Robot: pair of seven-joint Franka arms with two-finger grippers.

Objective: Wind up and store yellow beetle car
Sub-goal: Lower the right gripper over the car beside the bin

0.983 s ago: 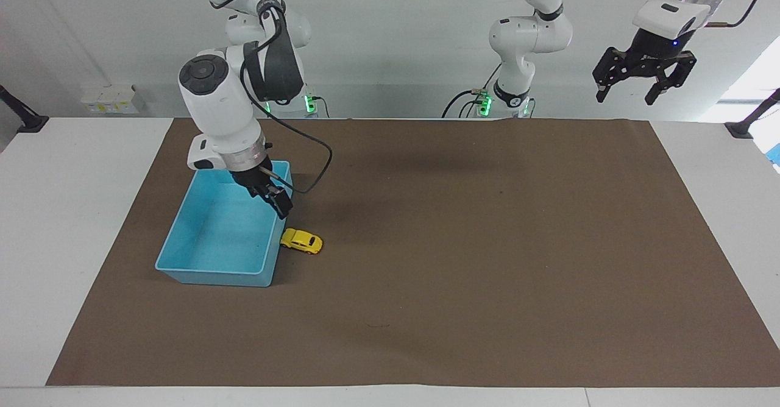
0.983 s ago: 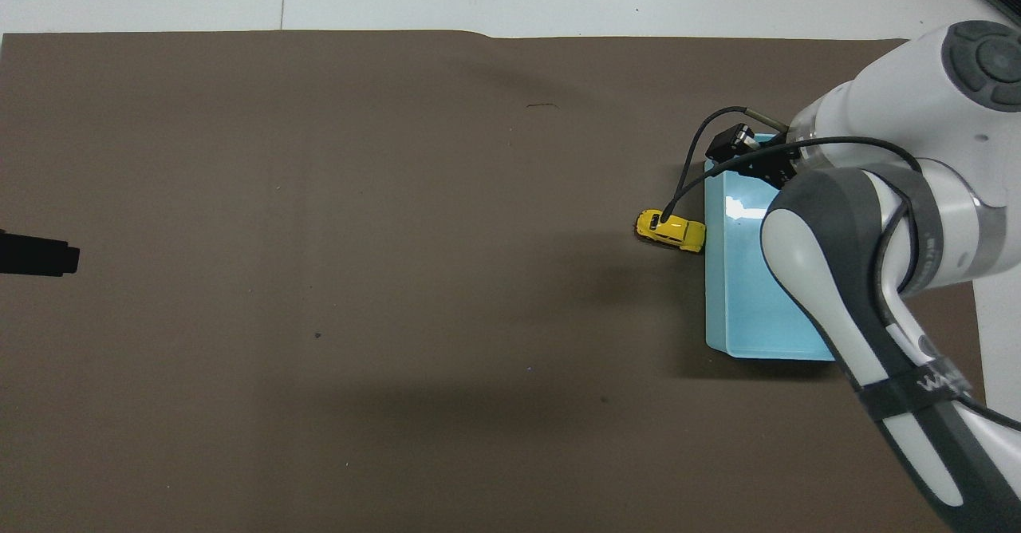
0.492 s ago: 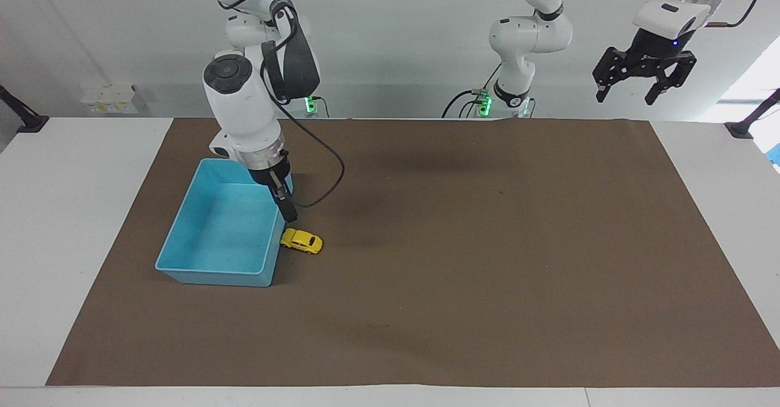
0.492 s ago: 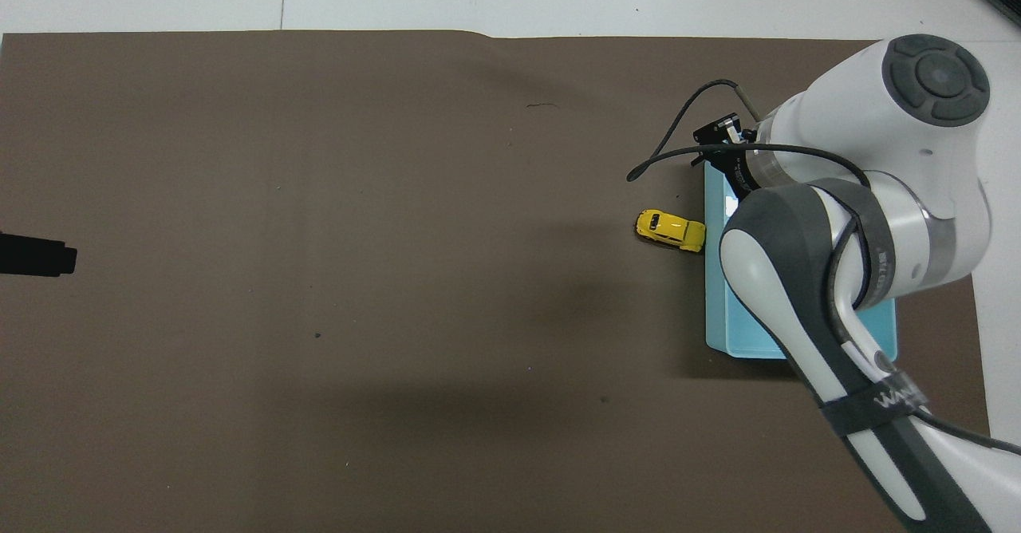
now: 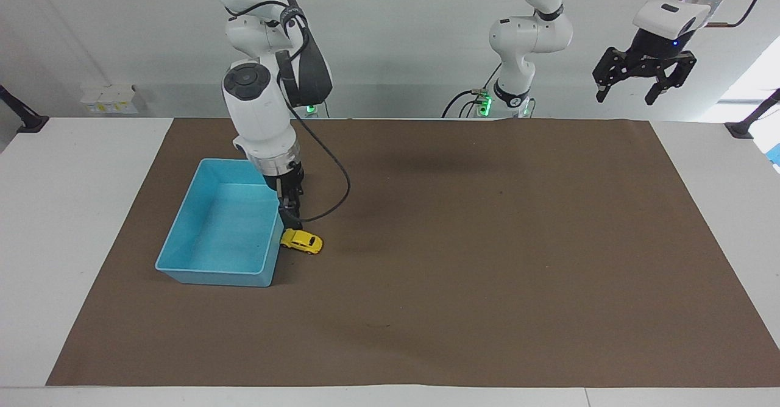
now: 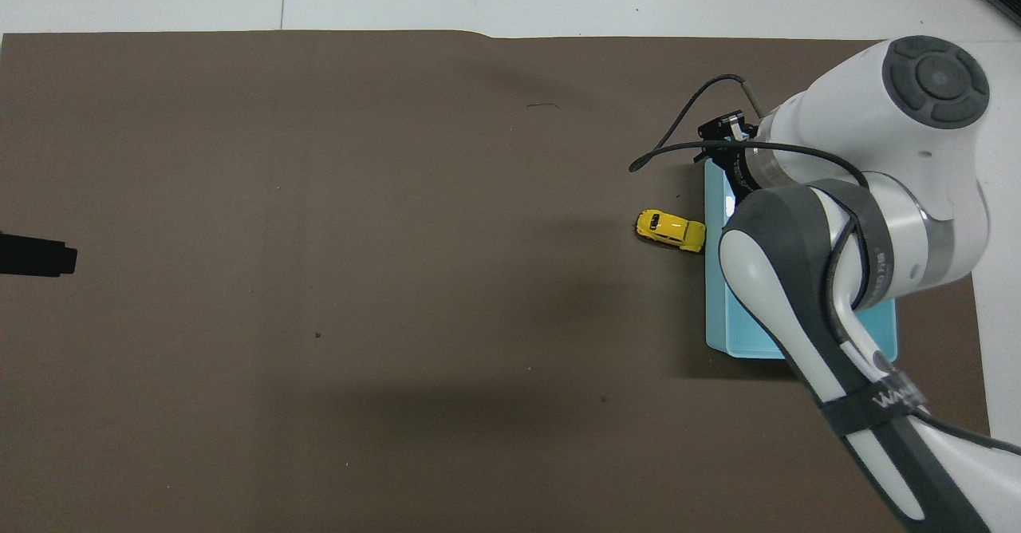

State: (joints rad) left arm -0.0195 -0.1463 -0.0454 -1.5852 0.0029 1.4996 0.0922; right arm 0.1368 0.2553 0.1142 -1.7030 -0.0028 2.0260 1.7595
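Next, my right gripper grabs the yellow beetle car's two long sides, since the bin's side [image 6: 709,246] stands against one end of the car.
The yellow beetle car [image 5: 301,242] [image 6: 671,230] stands on its wheels on the brown mat, touching the outside of the blue bin [image 5: 183,224] [image 6: 718,302] on the wall toward the left arm's end. My right gripper [image 5: 294,215] points straight down, low over that wall just above the car. It is open, holds nothing and is apart from the car. In the overhead view the right arm's wrist covers most of it. My left gripper [image 5: 627,93] [image 6: 48,253] waits open and high over the left arm's end of the table.
The brown mat [image 5: 487,261] covers most of the white table. The blue bin has nothing in it. A black cable [image 5: 341,194] loops from the right wrist over the mat beside the car.
The right arm swung from above the bin's inside toward the car's side, and its wrist turned upright so the gripper points down. Car, bin and left arm have not moved.
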